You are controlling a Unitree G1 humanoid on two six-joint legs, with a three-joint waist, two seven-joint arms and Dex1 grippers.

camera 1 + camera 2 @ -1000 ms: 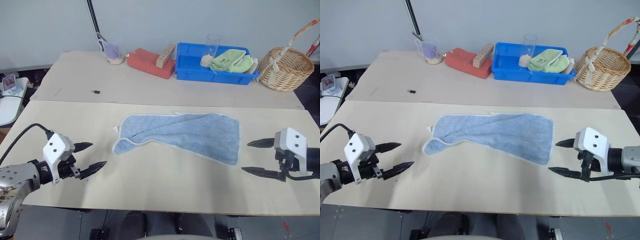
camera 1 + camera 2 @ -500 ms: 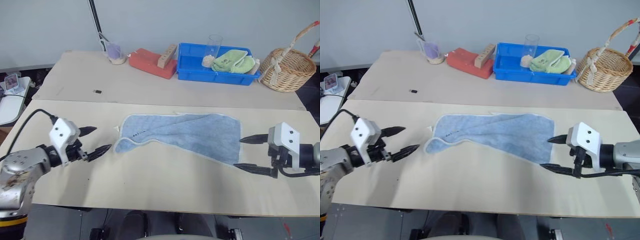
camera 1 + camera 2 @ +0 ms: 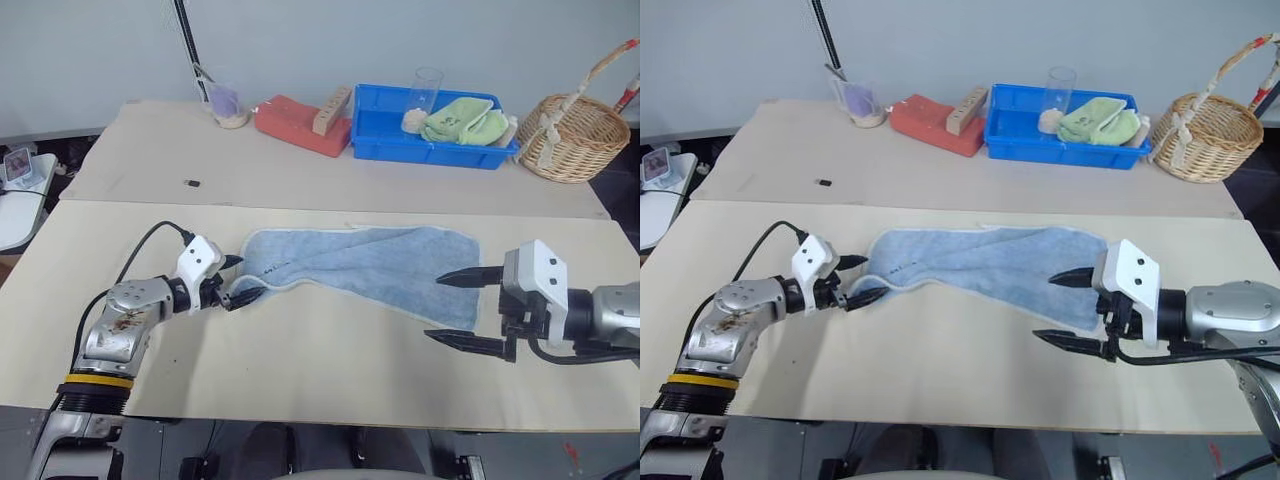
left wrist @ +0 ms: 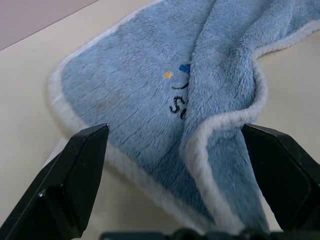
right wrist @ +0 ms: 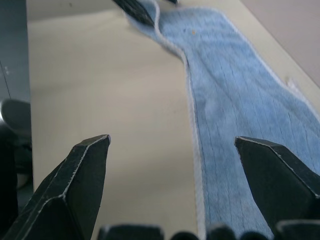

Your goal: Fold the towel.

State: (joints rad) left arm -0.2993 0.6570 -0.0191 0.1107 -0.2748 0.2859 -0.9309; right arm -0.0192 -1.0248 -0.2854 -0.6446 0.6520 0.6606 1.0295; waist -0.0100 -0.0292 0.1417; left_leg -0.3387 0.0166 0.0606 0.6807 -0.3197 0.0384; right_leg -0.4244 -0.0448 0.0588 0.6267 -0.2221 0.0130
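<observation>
I will next pick up the towel with my left gripper by its curled white hem (image 3: 249, 284), which stands up in a fold while the rest lies flat.
The light blue towel (image 3: 370, 262) lies spread on the near table board, and its left end is bunched with the white hem curled over. My left gripper (image 3: 238, 280) is open at that left end, and the folded corner of the towel (image 4: 210, 100) sits between its fingers (image 4: 75, 175). My right gripper (image 3: 435, 307) is open at the near right corner. One of its fingers is over the cloth and the other over bare table. In the right wrist view the towel's edge (image 5: 235, 90) runs between the open fingers.
At the back stand a blue bin (image 3: 430, 155) holding a lime-green cloth (image 3: 462, 120) and a glass (image 3: 425, 92), a wicker basket (image 3: 570, 135), a red block (image 3: 300, 125) and a cup (image 3: 228, 105). A small black object (image 3: 190, 184) lies on the far board.
My left gripper has moved forward and right up to the towel's left corner. My right gripper has moved left to the near right corner. Both stay open and the towel has not moved.
</observation>
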